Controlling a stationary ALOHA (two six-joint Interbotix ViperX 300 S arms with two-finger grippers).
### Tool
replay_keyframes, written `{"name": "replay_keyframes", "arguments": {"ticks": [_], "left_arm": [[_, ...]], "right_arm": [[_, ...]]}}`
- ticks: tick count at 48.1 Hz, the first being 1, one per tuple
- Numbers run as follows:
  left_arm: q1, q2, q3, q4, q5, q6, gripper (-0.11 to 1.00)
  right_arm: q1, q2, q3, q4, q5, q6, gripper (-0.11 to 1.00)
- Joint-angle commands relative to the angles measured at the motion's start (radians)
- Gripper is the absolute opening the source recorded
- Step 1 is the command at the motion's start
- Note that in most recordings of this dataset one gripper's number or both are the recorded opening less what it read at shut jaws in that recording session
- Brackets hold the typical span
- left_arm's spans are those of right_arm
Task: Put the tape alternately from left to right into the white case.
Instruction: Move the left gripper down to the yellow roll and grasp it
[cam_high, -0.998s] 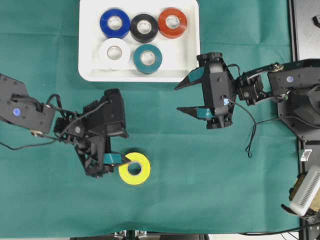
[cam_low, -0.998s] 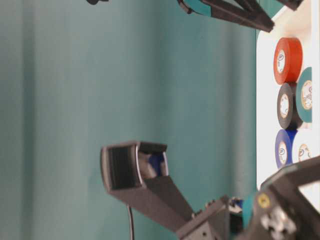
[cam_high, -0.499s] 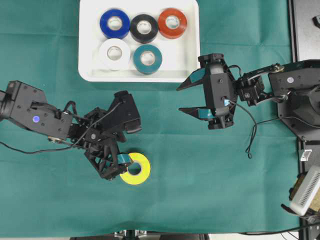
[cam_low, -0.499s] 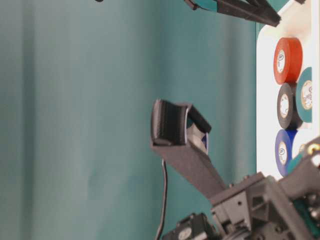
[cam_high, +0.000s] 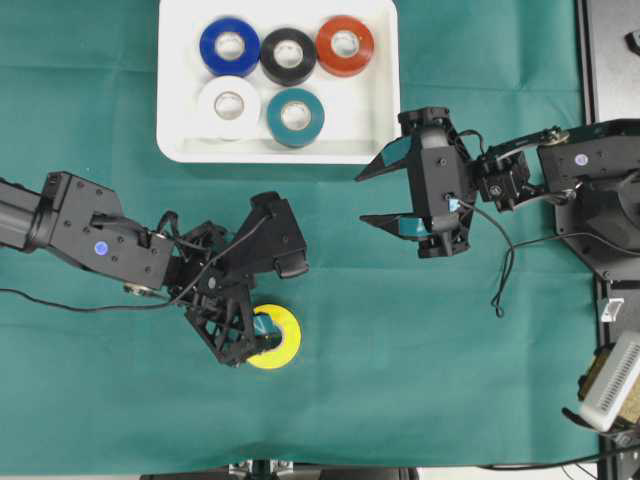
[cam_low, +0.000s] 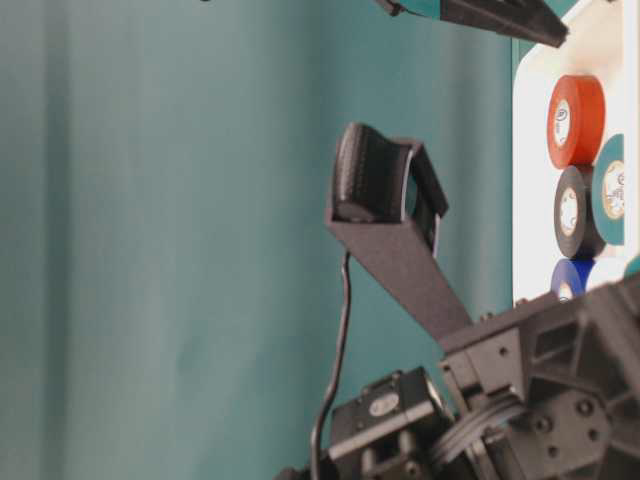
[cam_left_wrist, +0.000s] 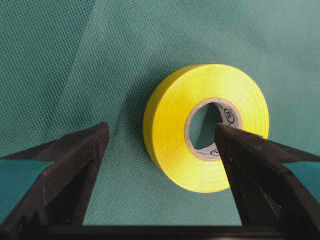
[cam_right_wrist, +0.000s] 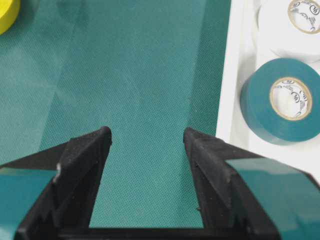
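My left gripper grabs the yellow tape by its side (cam_high: 272, 310) (cam_left_wrist: 168, 131) beside its core hole next, as the tape is wider across than the gripper's open fingers.
The yellow tape (cam_high: 283, 342) (cam_left_wrist: 172, 145) lies flat on the green cloth in front of the white case (cam_high: 178, 150). My left gripper (cam_high: 251, 340) (cam_left_wrist: 162, 132) is open and low over it. One finger (cam_left_wrist: 250, 170) sits at the roll's core hole, the other (cam_left_wrist: 75, 165) outside the roll's wall. The case holds blue (cam_high: 229, 46), black (cam_high: 288, 55), red-orange (cam_high: 345, 45), white (cam_high: 229, 107) and teal (cam_high: 296, 117) rolls. My right gripper (cam_high: 361, 198) (cam_right_wrist: 146, 134) hangs open beside the case's front right corner, nothing between its fingers.
The case's rim (cam_right_wrist: 227, 100) runs just right of my right fingers, with the teal roll (cam_right_wrist: 280, 100) behind it. A black cable (cam_high: 500, 270) trails off the right arm. A black base (cam_high: 610, 60) and a white device (cam_high: 610, 385) stand at the table's right edge.
My left gripper has swung right and come down over the yellow roll, so its fingers now straddle the roll's wall. The right gripper has barely moved.
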Motion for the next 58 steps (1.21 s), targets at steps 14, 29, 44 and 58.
{"name": "replay_keyframes", "arguments": {"ticks": [14, 29, 44, 58], "left_arm": [[-0.017, 0.021, -0.046, 0.0, 0.017, 0.002, 0.47], [-0.017, 0.055, -0.072, 0.002, 0.054, 0.003, 0.47], [-0.018, 0.057, -0.094, 0.003, 0.129, 0.008, 0.25], [-0.017, 0.046, -0.106, 0.003, 0.146, 0.011, -0.03]], "right_arm": [[0.003, -0.017, -0.006, -0.002, -0.009, 0.0, 0.64], [0.003, -0.015, -0.006, -0.002, -0.009, 0.0, 0.64], [0.003, -0.017, -0.006, -0.002, -0.009, 0.002, 0.64], [0.003, -0.017, -0.005, -0.002, -0.009, 0.002, 0.64]]}}
